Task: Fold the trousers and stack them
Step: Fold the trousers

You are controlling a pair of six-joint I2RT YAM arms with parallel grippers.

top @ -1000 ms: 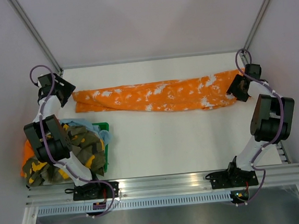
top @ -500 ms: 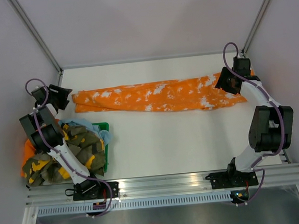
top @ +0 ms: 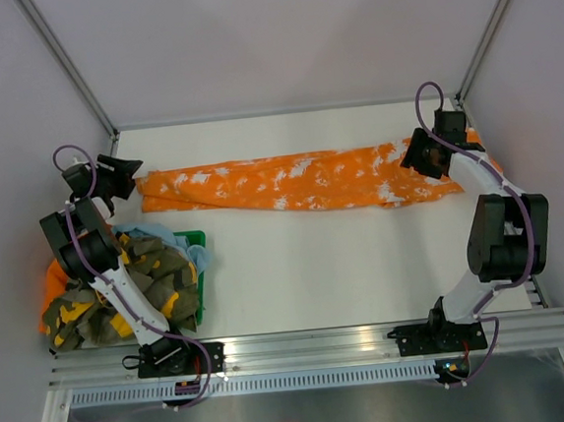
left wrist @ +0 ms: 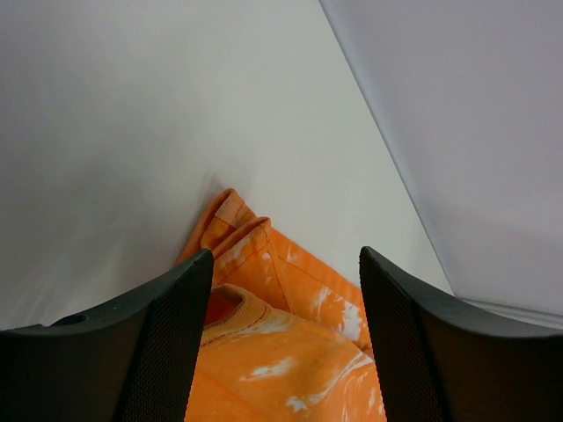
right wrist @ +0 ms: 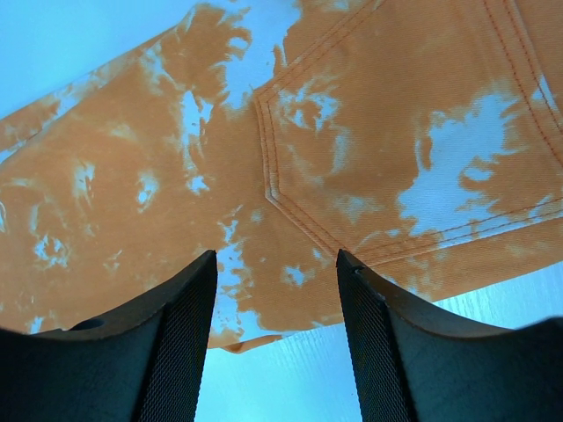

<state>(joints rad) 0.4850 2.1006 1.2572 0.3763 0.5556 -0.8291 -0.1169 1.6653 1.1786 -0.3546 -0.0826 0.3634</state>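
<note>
Next, my left gripper grabs only the trousers' overlying leg by its hemmed end (top: 143,185) (left wrist: 250,313). Then I align that leg over the other for folding.
The orange trousers (top: 299,182), mottled with white, lie stretched out in a long band across the far part of the table. My left gripper (top: 130,171) is at their left end. In the left wrist view it (left wrist: 286,255) stands open, with the hemmed leg ends (left wrist: 264,290) lying between its fingers, not pinched. My right gripper (top: 417,155) hovers over the wide right end. In the right wrist view it (right wrist: 276,255) is open above a stitched back pocket (right wrist: 369,167) and the cloth's near edge.
A green basket (top: 195,246) at the near left holds a camouflage garment (top: 155,281) and a light blue cloth (top: 155,232). More orange cloth (top: 49,286) shows at its left. White walls and metal frame posts close in the table's far corners.
The left gripper swung round to point at the trousers' left end and narrowed a little. The right gripper moved left and farther back, from the right tip to over the pocket area.
</note>
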